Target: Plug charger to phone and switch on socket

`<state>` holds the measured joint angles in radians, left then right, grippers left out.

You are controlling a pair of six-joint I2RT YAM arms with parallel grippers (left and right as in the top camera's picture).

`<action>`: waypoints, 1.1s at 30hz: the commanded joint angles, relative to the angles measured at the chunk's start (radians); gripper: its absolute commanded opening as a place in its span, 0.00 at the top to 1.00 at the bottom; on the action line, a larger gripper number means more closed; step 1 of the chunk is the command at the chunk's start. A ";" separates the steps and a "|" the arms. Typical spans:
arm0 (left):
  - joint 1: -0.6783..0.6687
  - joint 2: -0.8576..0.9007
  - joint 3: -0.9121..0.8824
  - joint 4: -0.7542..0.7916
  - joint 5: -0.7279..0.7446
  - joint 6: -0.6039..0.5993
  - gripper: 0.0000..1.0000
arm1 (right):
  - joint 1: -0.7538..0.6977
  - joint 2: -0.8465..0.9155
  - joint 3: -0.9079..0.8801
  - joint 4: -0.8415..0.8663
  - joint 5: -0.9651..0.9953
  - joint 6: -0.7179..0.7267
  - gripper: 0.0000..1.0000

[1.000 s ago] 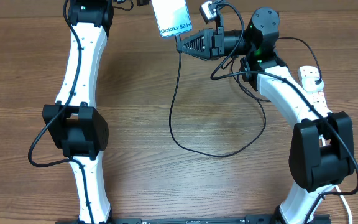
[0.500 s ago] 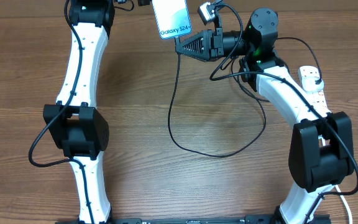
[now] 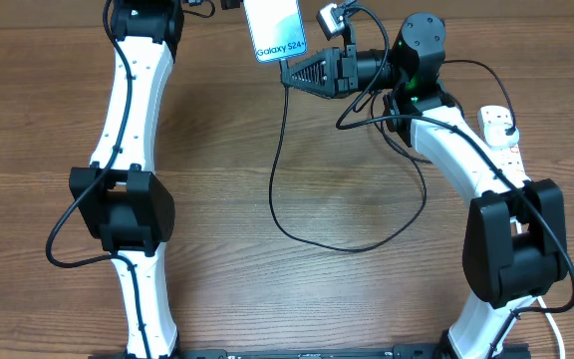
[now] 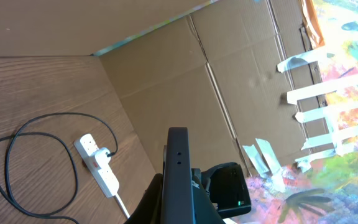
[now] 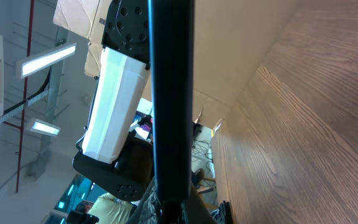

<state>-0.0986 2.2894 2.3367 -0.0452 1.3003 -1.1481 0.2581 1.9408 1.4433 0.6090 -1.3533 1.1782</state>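
Observation:
My right gripper will let go of the charger, because the charger's connector point(image 3: 284, 67) goes straight into the phone's lower edge point(image 3: 280, 57) and the gap is closed.
The phone point(image 3: 275, 30), its blue screen lit and facing up, hangs above the table's far edge with my left gripper point(image 3: 229, 6) shut on its side. Seen from the left wrist, it is a dark bar point(image 4: 178, 168) between the fingers point(image 4: 155, 200). My right gripper point(image 3: 289, 72) is shut on the connector end of the charger point(image 3: 277, 189), with its tip at the phone's lower edge. I cannot tell whether the connector sits in the port. In the right wrist view the phone's edge point(image 5: 173, 93) fills the middle. The black cable loops across the table to the socket point(image 3: 501, 135).
The white socket strip point(image 4: 98, 163) lies at the far right of the table with a white plug in it. Cardboard walls close the back. The cable's loop point(image 4: 8, 186) lies on the wood between the arms.

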 commanded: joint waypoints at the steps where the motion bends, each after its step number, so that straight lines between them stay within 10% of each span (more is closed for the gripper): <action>1: -0.060 -0.027 0.022 -0.003 0.157 0.027 0.96 | -0.005 -0.003 0.018 0.011 0.186 -0.008 0.96; 11: -0.061 -0.027 0.022 -0.002 0.156 0.027 0.96 | -0.005 -0.003 0.018 0.011 0.182 -0.008 0.91; 14: -0.059 -0.027 0.022 -0.002 0.156 0.027 0.96 | -0.005 -0.003 0.018 0.011 0.176 -0.008 0.74; 17: -0.045 -0.027 0.022 -0.002 0.152 0.052 0.96 | -0.005 -0.003 0.018 0.012 0.100 -0.097 0.32; 22: -0.017 -0.027 0.022 -0.003 0.138 0.071 0.96 | -0.005 -0.003 0.018 0.061 0.047 -0.113 0.06; 33: 0.097 -0.027 0.021 -0.010 0.183 0.101 0.96 | -0.030 -0.003 0.017 0.118 -0.019 -0.114 0.00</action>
<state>-0.0299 2.2894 2.3367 -0.0574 1.4342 -1.0641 0.2516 1.9408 1.4437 0.7227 -1.3453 1.0725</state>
